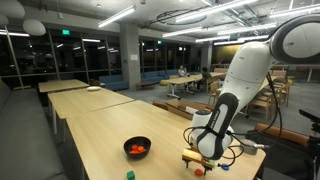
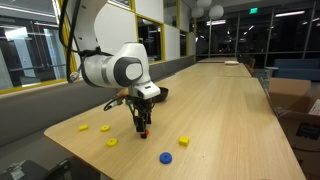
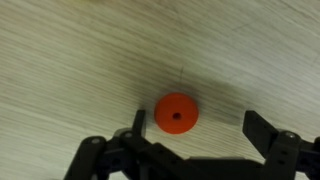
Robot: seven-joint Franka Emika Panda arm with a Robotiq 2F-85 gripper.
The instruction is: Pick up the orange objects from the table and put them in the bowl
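Observation:
The orange object [image 1: 199, 172] [image 3: 176, 113] lies between my gripper's fingers with both sides free. A close now would catch the object, so it is time to close.
In the wrist view a small round orange object [image 3: 176, 113] with a hole in its middle lies flat on the pale wood table [image 3: 70, 60]. My gripper [image 3: 200, 128] hangs open just above it. The piece sits between the two dark fingers [image 3: 262, 130], nearer the left one, and neither finger touches it. In an exterior view the gripper [image 1: 200, 163] points straight down near the table's front edge, with the orange piece [image 1: 199, 171] under it. The black bowl [image 1: 137, 147] stands a short way off with orange pieces inside.
Several small yellow pieces [image 2: 103, 128] and a blue piece [image 2: 165, 157] lie scattered on the table [image 2: 220, 110] around the gripper [image 2: 143, 126]. A green piece [image 1: 129, 175] sits near the front edge. More long tables stretch behind.

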